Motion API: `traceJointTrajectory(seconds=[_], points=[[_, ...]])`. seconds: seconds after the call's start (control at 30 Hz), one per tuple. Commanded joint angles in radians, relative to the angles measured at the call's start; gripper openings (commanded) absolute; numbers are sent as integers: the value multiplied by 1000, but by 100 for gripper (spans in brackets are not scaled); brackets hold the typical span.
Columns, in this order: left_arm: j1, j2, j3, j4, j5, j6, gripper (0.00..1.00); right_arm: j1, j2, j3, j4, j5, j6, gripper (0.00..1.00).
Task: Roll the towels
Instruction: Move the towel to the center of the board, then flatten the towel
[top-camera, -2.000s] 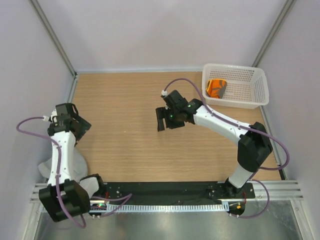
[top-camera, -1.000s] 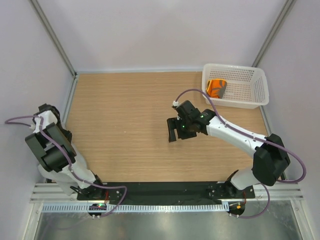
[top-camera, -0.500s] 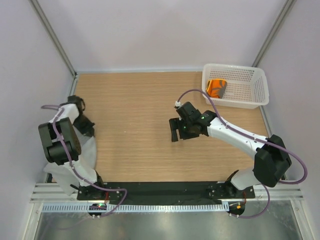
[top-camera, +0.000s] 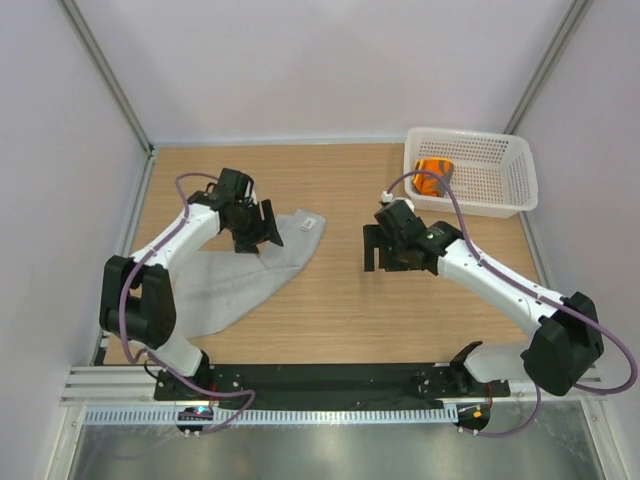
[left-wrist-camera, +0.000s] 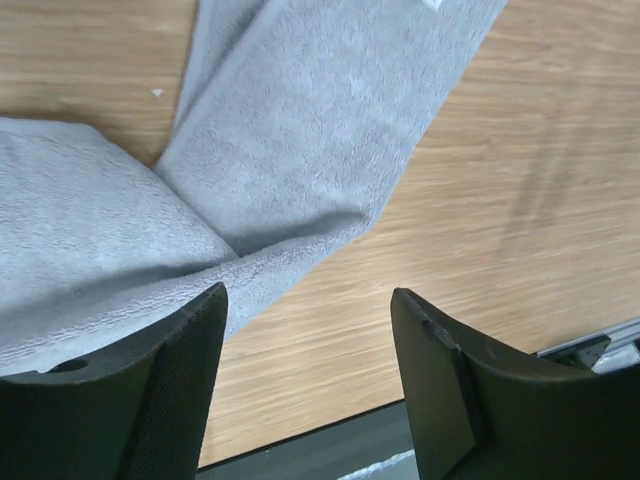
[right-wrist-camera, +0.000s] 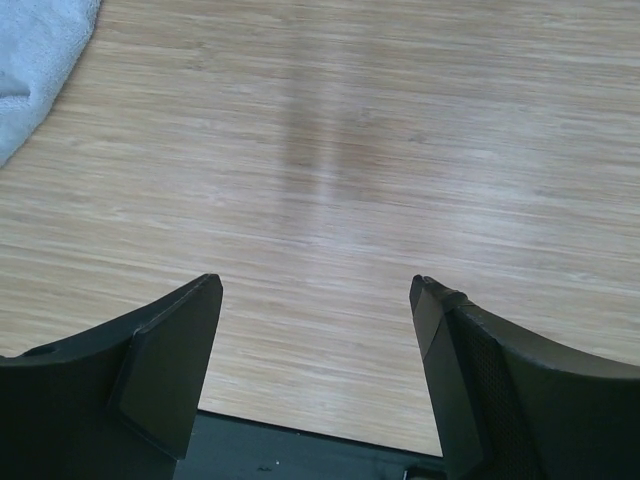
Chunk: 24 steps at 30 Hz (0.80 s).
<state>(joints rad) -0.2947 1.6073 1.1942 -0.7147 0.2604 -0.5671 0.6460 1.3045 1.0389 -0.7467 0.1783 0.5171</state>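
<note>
The light-grey towel (top-camera: 228, 285) needs to be spread for rolling, so my right gripper should grab it next by its far corner near the white tag.
The light-grey towel (top-camera: 228, 285) lies loosely spread and creased on the left half of the table, its white tag (top-camera: 311, 222) at the far corner. My left gripper (top-camera: 262, 235) hovers over its upper part. In the left wrist view that gripper (left-wrist-camera: 308, 293) is open, with the grey towel (left-wrist-camera: 300, 150) beneath and nothing between the fingers. The orange towel (top-camera: 433, 176) sits bunched in the white basket (top-camera: 505, 190). My right gripper (top-camera: 384, 258) hangs over bare wood mid-table. It is open (right-wrist-camera: 315, 282) and empty, with a corner of the grey towel (right-wrist-camera: 35, 50) at the upper left.
The white perforated basket stands at the back right corner. Metal frame posts (top-camera: 105, 75) rise at the back corners, and a black rail (top-camera: 330, 380) with the arm bases runs along the near edge. The wooden tabletop (top-camera: 330, 310) shows between the arms.
My left arm swung in from the left table edge toward the middle, bringing the grey towel onto the table, and its jaws now stand open. The right gripper shifted slightly right.
</note>
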Motion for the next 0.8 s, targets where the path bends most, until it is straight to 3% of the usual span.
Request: traceJointTrajectory(seconds=[0.0, 0.23, 0.33, 0.43, 0.6, 0.67, 0.77], points=[[17, -62, 39, -26, -36, 16, 70, 4, 32, 12, 33, -14, 41, 84], [51, -158, 5, -138, -433, 1, 72, 3, 226, 166, 113, -92, 41, 84], [136, -187, -51, -135, -386, -13, 70, 4, 369, 315, 145, -161, 11, 84], [170, -240, -80, -166, -383, 16, 67, 3, 545, 534, 101, -166, -20, 83], [169, -346, -137, -200, -503, 67, 67, 1, 919, 1011, -32, -165, -45, 80], [169, -385, -178, -186, -506, 72, 68, 0, 1022, 1242, -83, -157, -43, 78], [169, -403, -179, -169, -475, 76, 68, 6, 1199, 1447, -140, -135, -43, 76]])
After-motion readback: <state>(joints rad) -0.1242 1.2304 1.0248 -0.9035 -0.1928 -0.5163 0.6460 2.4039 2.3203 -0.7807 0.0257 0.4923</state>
